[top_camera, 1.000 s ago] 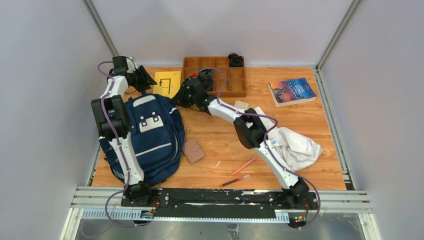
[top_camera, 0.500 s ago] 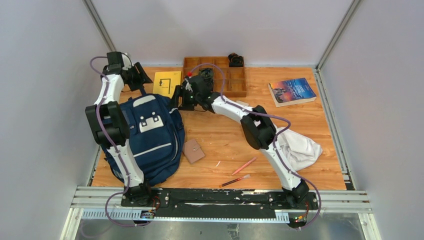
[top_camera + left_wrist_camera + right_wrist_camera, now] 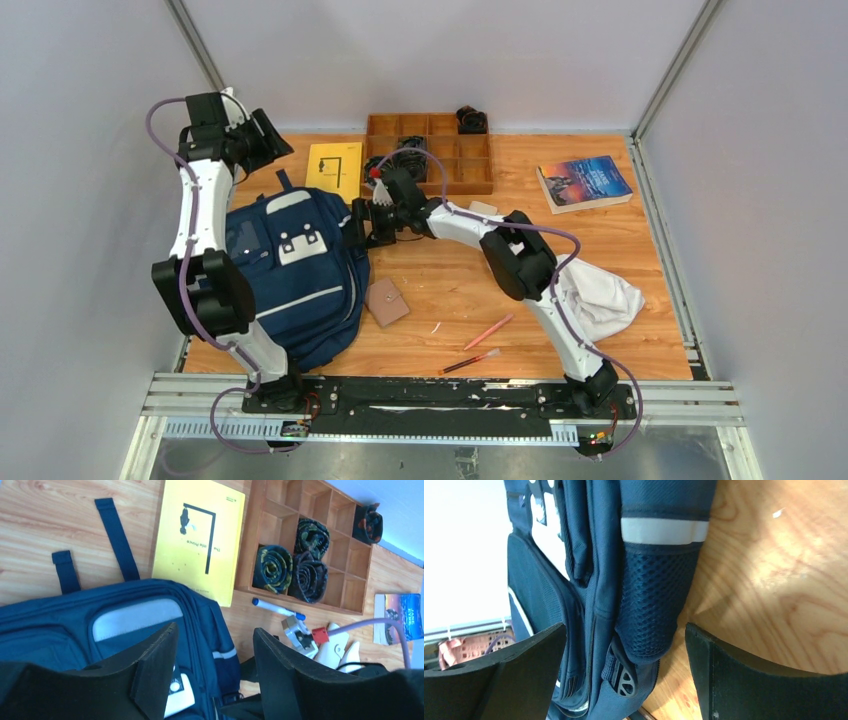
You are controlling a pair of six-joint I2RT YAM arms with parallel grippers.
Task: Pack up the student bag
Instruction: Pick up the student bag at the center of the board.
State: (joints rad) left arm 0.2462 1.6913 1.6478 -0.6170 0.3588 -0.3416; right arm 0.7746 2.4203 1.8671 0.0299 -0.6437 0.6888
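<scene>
The student bag's front compartment needs to stay free to be packed, so the robot's right gripper should next grab the student bag by its mesh side pocket (image 3: pixel 651 605).
The student bag (image 3: pixel 295 270), navy with grey stripes and a grey-white front patch, lies flat on the left of the wooden table. My left gripper (image 3: pixel 270 140) hangs open above the bag's top end; in the left wrist view its gripper (image 3: pixel 215 655) has nothing between the fingers, with the student bag (image 3: pixel 125 630) below. My right gripper (image 3: pixel 360 222) is at the bag's upper right side. In the right wrist view the gripper (image 3: pixel 624 640) stands wide open, its jaws either side of the bag's mesh side pocket (image 3: pixel 651 605) without closing on it.
A yellow book (image 3: pixel 335 165) and a wooden compartment tray (image 3: pixel 470 175) lie behind the bag, with a blue marker (image 3: pixel 277 609) near them. A blue book (image 3: pixel 585 182) is at the back right, a white cloth (image 3: pixel 600 290) under the right arm. A brown wallet (image 3: pixel 386 301) and two pens (image 3: pixel 488 331) lie mid-table.
The left arm has risen and drawn back from the bag's top. The right gripper has moved toward the front to the bag's side and opened wide.
</scene>
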